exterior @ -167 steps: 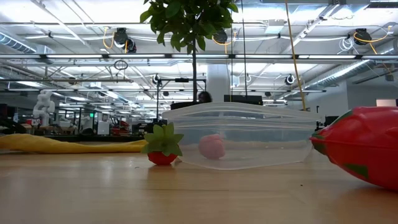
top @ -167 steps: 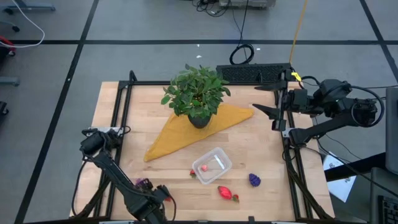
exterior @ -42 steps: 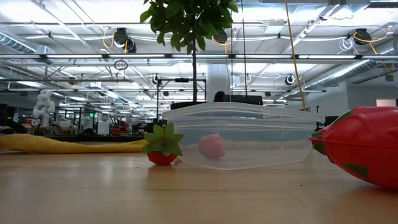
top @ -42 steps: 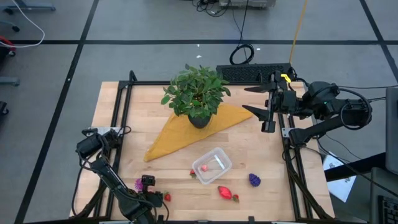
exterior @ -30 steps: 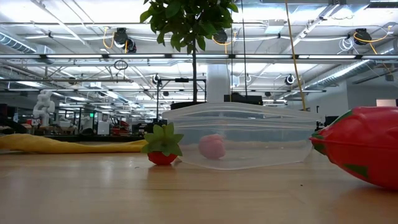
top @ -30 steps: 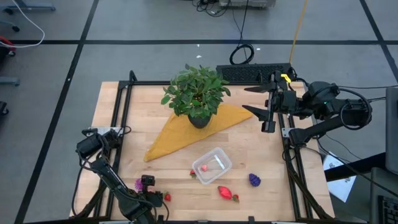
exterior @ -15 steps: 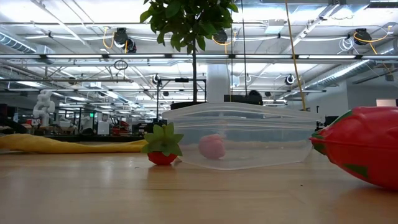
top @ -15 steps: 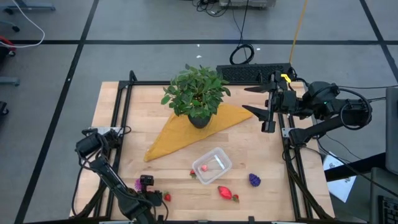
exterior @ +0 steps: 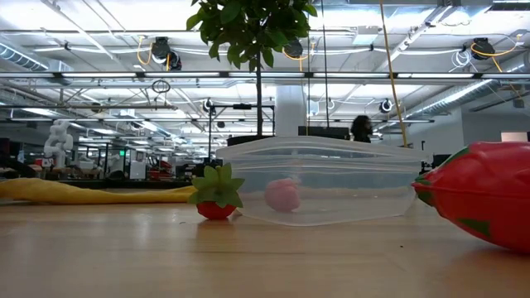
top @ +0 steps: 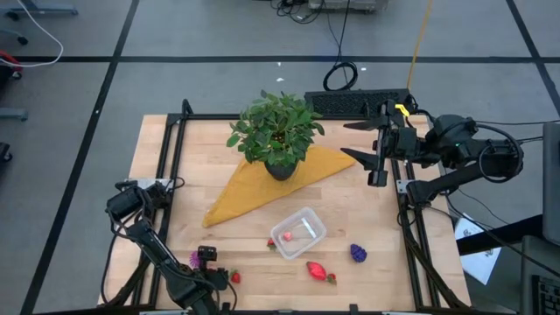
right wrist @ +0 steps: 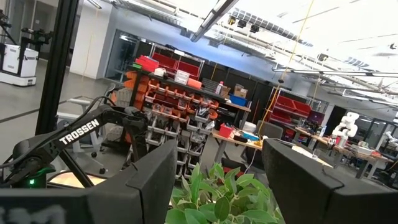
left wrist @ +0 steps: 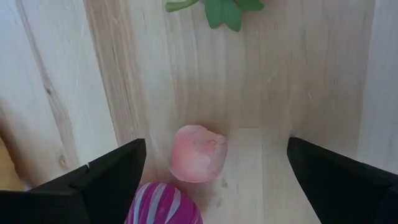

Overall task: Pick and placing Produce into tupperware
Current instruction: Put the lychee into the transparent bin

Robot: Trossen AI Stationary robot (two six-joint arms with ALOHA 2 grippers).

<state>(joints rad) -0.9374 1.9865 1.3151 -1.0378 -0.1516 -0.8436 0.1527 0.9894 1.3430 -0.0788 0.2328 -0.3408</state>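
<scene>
Next, my left gripper grabs the pink round piece by its rounded body (left wrist: 199,154) to place it in the tupperware.
My left gripper (top: 210,268) is at the table's near left corner, open and pointing down. In the left wrist view its fingers (left wrist: 216,149) stand on either side of a pink round piece (left wrist: 198,153) lying on the wood, apart from it. A magenta striped piece (left wrist: 165,204) lies beside that one, and green leaves (left wrist: 217,9) of a red strawberry piece (top: 234,277) show further on. The clear tupperware (top: 298,233) (exterior: 323,182) sits near the table's middle with a pink piece (exterior: 283,194) inside. My right gripper (top: 371,154) hovers open at the far right.
A small strawberry (top: 271,244) (exterior: 217,195) lies against the tupperware's left side. A red fruit (top: 319,272) (exterior: 484,195) and a purple knobbly piece (top: 358,253) lie near the near edge. The potted plant (top: 278,131) stands on a yellow cloth (top: 262,189) at the far middle.
</scene>
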